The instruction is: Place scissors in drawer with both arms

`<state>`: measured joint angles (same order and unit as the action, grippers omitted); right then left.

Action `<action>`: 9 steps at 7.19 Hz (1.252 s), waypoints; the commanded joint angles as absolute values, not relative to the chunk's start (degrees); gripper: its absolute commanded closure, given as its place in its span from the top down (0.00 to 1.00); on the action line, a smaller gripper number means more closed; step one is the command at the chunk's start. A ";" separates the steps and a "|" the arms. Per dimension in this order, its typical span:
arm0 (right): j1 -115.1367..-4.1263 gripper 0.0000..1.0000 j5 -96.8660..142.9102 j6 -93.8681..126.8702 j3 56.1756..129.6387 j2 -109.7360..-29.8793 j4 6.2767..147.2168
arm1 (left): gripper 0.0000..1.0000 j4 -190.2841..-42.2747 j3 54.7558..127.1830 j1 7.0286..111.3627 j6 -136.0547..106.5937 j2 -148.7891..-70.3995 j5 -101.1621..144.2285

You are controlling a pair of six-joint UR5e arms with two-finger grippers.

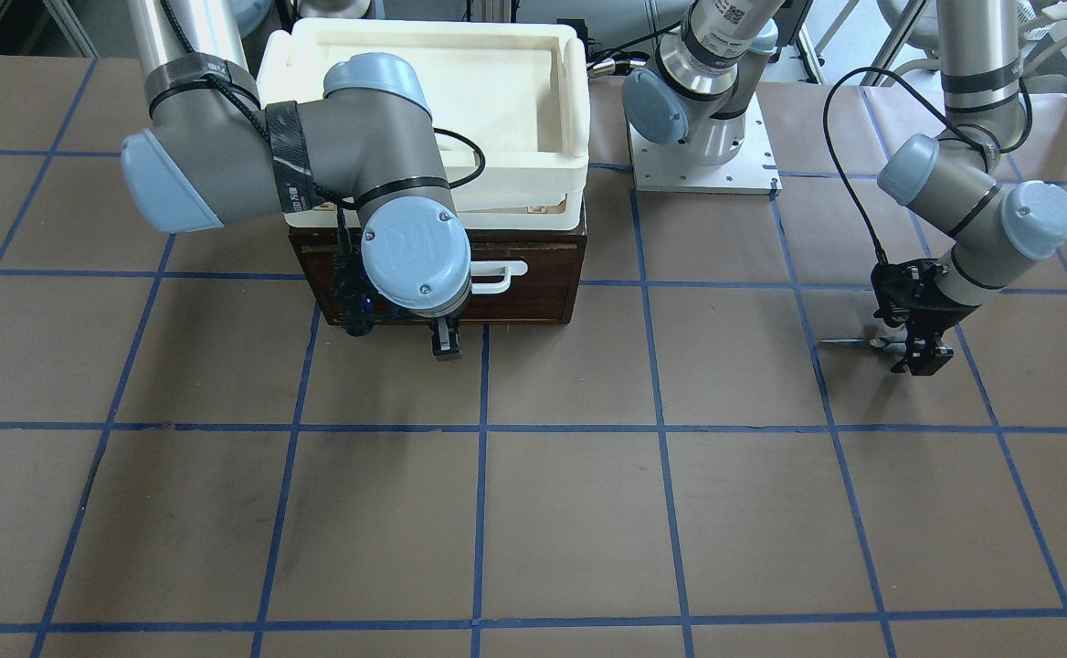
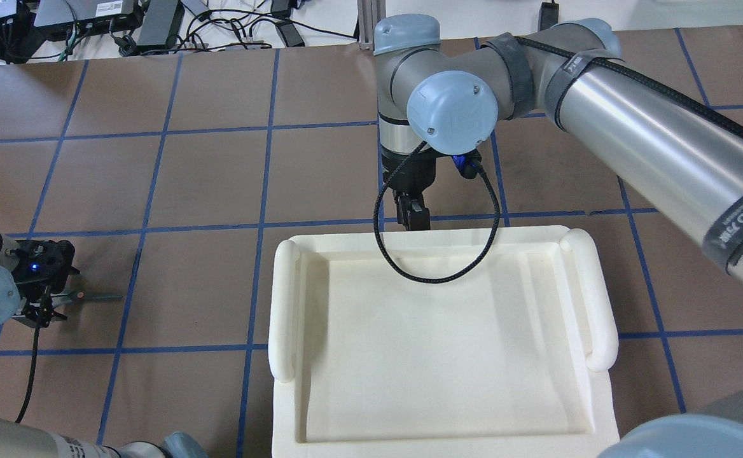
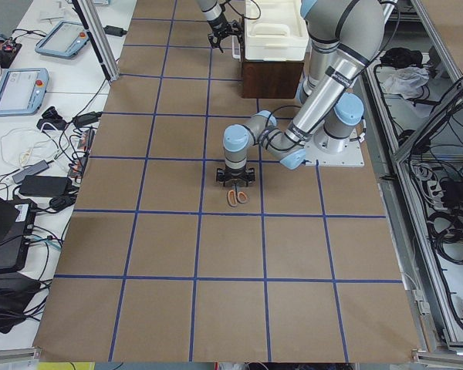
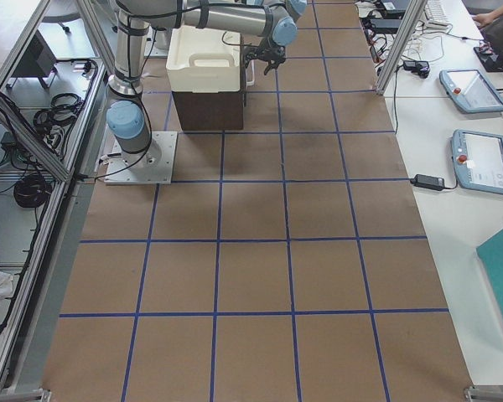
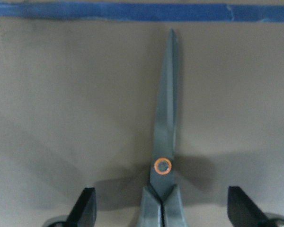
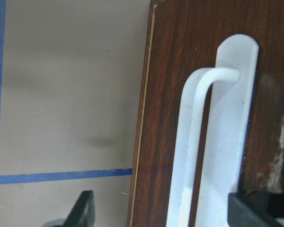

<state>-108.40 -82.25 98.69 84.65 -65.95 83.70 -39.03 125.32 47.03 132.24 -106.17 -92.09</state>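
Observation:
The closed blades end in a pointed tip. My left gripper should grab the scissors (image 5: 166,123) by the handle end behind the pivot (image 5: 163,210) next.
The scissors (image 5: 166,123) lie flat on the brown table with their blades closed; they also show in the front view (image 1: 849,343) and the overhead view (image 2: 95,296). My left gripper (image 5: 161,201) is open and low over them, one finger on each side of the handle end. The orange handle loops show in the exterior left view (image 3: 237,197). The dark brown drawer (image 1: 533,265) is shut, with its white bar handle (image 6: 199,142) on the front. My right gripper (image 6: 161,203) is open right in front of the handle, a finger on each side of the bar, not gripping it.
A white foam tray (image 2: 285,305) sits on top of the drawer box. The left arm's white base plate (image 1: 702,169) stands beside the box. Blue tape lines grid the table. A black cable (image 2: 438,273) loops from my right wrist over the tray.

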 commanded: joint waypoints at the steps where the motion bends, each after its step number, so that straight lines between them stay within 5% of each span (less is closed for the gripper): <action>1: -108.46 1.00 -81.65 98.70 84.73 -65.57 84.28 | 0.92 -38.94 125.42 47.02 133.32 -106.26 -91.93; 3: -108.46 1.00 -81.74 98.61 84.55 -65.39 84.46 | 0.81 -38.58 125.51 47.02 133.42 -106.26 -91.85; 6: -108.46 1.00 -81.91 98.53 84.20 -64.34 84.64 | 0.48 -38.58 125.51 47.02 133.42 -106.17 -91.93; 7: -108.37 1.00 -82.00 98.53 84.11 -64.07 84.64 | 0.26 -38.58 125.51 47.02 133.42 -106.17 -92.02; 9: -108.20 1.00 -82.35 98.18 84.11 -63.81 84.64 | 0.16 -38.58 125.59 47.11 133.51 -106.00 -92.11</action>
